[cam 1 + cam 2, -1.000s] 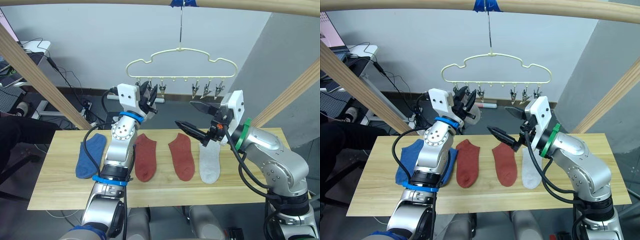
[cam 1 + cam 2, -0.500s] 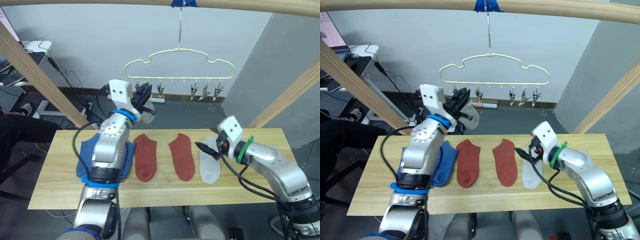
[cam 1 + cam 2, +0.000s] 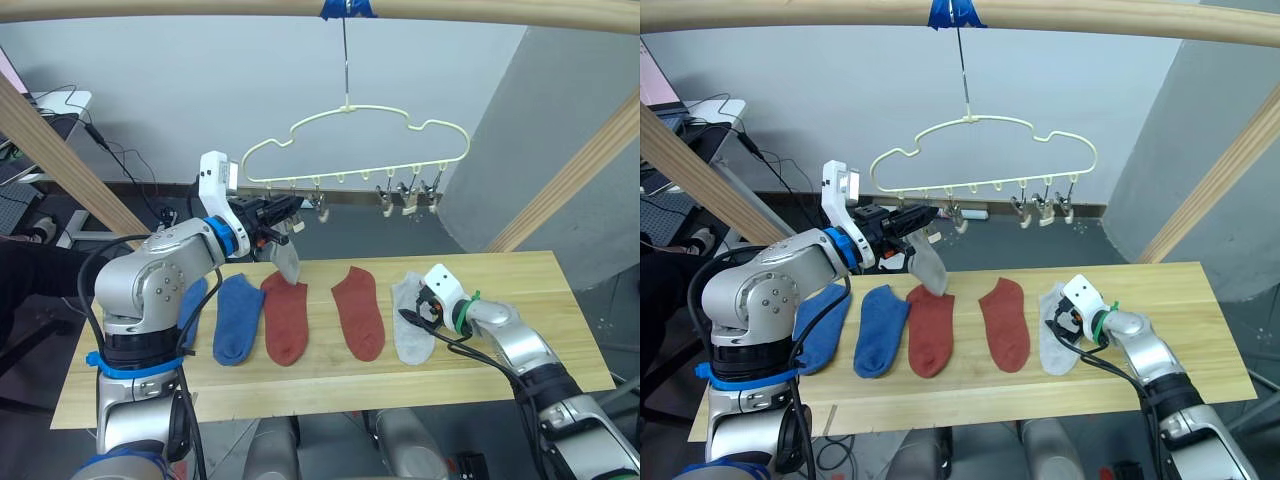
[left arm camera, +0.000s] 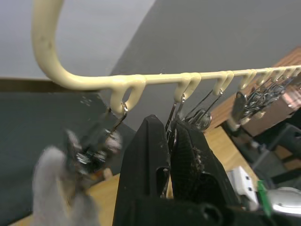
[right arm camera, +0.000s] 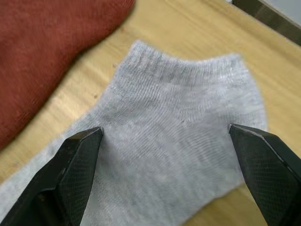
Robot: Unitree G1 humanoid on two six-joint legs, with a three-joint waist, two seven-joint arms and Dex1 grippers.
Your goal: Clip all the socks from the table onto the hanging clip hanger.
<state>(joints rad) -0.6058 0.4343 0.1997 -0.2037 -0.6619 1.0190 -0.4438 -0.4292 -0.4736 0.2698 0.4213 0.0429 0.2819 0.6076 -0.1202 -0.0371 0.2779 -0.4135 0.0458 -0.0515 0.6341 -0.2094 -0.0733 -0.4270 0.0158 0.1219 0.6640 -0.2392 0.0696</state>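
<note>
The grey sock's cuff [image 5: 188, 70] should stay free, so my right gripper will next grab the sock's ankle part [image 5: 169, 125].
The pale yellow clip hanger [image 3: 350, 108] hangs tilted, its left end lower. A light grey sock [image 3: 287, 262] dangles from its first clip [image 4: 89, 146]. My left gripper [image 3: 292, 208] is at the second clip [image 4: 175, 123], fingers [image 4: 141, 169] shut with that clip's wire between them. On the table [image 3: 520, 290] lie two blue socks [image 3: 237, 318], two rust red socks [image 3: 285, 315] and one grey sock [image 3: 412, 325]. The leftmost blue sock [image 3: 191, 305] is partly behind my left arm. My right gripper [image 5: 167, 150] is open, fingers straddling the grey table sock [image 5: 178, 117].
A thick wooden beam with blue tape [image 3: 345, 8] carries the hanger's hook. Slanted wooden posts stand at the left [image 3: 60, 150] and right [image 3: 560, 180]. Three more silver clips [image 3: 405, 200] bunch at the hanger's right end. Cables and equipment [image 3: 40, 110] sit behind the table's left.
The view has shifted. The grey sock still swings from the first clip, and my left gripper, open before, has moved to the second clip and shut. My right gripper has dropped from mid-air onto the grey sock on the table.
</note>
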